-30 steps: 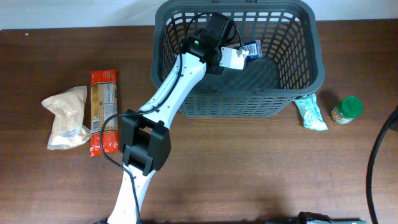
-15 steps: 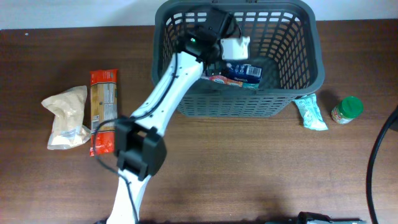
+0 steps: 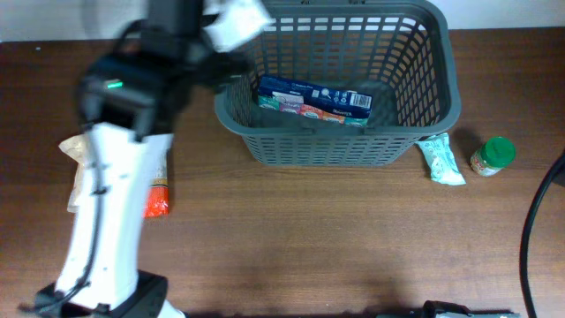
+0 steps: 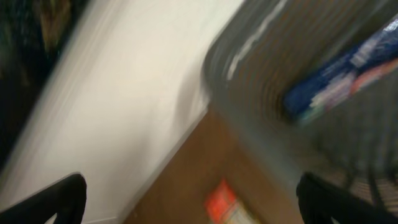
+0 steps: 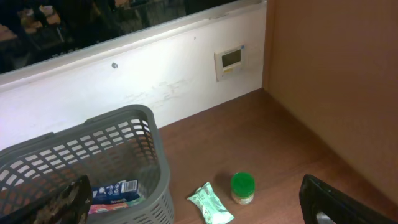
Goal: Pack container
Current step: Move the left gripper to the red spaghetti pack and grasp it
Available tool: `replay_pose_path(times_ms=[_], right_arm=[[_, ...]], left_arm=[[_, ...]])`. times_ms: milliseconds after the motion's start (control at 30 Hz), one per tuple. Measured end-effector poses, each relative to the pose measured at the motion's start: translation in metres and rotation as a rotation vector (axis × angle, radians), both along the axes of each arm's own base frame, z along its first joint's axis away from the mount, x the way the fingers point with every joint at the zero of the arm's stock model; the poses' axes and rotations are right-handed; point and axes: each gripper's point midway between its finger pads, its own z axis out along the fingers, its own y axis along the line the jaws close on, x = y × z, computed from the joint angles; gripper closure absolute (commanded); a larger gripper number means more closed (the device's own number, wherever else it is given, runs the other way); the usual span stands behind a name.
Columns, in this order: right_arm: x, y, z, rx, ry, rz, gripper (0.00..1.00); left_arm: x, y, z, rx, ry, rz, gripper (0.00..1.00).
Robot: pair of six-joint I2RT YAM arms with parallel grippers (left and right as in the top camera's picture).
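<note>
The left gripper grabs the red packet across its narrow width near the packet's middle next, to lay it beside the blue box.
The container, a dark grey lattice basket, stands at the table's back. A blue box lies flat on its floor. The left arm is blurred with motion outside the container's left rim. In the left wrist view my left gripper is open and empty, with the blurred container and the blue box off to its right. My right gripper is open and empty, high above the table, looking down on the container and the blue box.
A mint-green packet and a green-lidded jar sit right of the container, both also in the right wrist view: packet, jar. On the left lie a beige bag and a red packet, partly under the arm.
My left gripper opened and let go of the blue box, which now lies in the container. The left arm then swung up and left, out of the container.
</note>
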Motion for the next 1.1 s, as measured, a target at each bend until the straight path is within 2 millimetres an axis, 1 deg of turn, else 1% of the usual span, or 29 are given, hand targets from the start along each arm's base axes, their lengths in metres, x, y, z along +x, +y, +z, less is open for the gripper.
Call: replay_pose_path(times_ms=[33,67,133,200,267,300,333,400,433,467,500,533,567,633,667,733,867,1000,1100], right_arm=[[0.000,0.000,0.000,0.000,0.000,0.000,0.01],[0.000,0.000,0.000,0.000,0.000,0.000,0.01],[0.000,0.000,0.000,0.000,0.000,0.000,0.01],[0.000,0.000,0.000,0.001,0.000,0.000,0.01],[0.000,0.000,0.000,0.000,0.000,0.000,0.01],[0.000,0.000,0.000,0.000,0.000,0.000,0.01],[0.000,0.000,0.000,0.000,0.000,0.000,0.01],[0.000,0.000,0.000,0.000,0.000,0.000,0.01],[0.000,0.000,0.000,0.000,0.000,0.000,0.01],[0.000,0.000,0.000,0.000,0.000,0.000,0.01],[0.000,0.000,0.000,0.000,0.000,0.000,0.01],[0.000,0.000,0.000,0.000,0.000,0.000,0.01],[0.000,0.000,0.000,0.000,0.000,0.000,0.01],[0.000,0.000,0.000,0.000,0.000,0.000,0.01],[0.000,0.000,0.000,0.000,0.000,0.000,0.01],[0.000,0.000,0.000,0.000,0.000,0.000,0.01],[0.000,0.000,0.000,0.000,0.000,0.000,0.01],[0.000,0.000,0.000,0.000,0.000,0.000,0.01],[0.000,0.000,0.000,0.000,0.001,0.000,0.01]], left_arm=[[-0.005,0.023,-0.006,-0.018,0.038,0.078,0.01],[-0.007,0.043,-0.011,-0.036,0.067,0.145,0.01],[-0.011,0.087,-0.027,-0.113,0.134,0.317,0.01],[-0.015,0.114,-0.047,-0.192,0.202,0.435,0.01],[-0.020,0.142,-0.077,-0.271,0.291,0.561,0.01],[-0.021,0.154,-0.096,-0.303,0.340,0.622,0.01],[-0.021,0.164,-0.112,-0.324,0.381,0.668,0.01],[-0.018,0.178,-0.154,-0.359,0.470,0.748,0.01],[-0.015,0.182,-0.178,-0.372,0.514,0.778,0.01],[-0.013,0.184,-0.196,-0.377,0.548,0.795,0.01],[-0.011,0.185,-0.221,-0.379,0.596,0.813,0.01],[-0.010,0.185,-0.236,-0.379,0.623,0.824,0.01],[-0.011,0.184,-0.262,-0.378,0.679,0.836,0.01],[-0.013,0.182,-0.294,-0.374,0.749,0.855,0.01],[-0.013,0.182,-0.306,-0.374,0.772,0.865,0.01],[-0.011,0.183,-0.327,-0.375,0.802,0.886,0.01],[-0.010,0.186,-0.355,-0.382,0.841,0.926,0.01],[-0.007,0.190,-0.377,-0.383,0.864,0.946,0.01],[-0.006,0.191,-0.389,-0.384,0.873,0.953,0.01]])
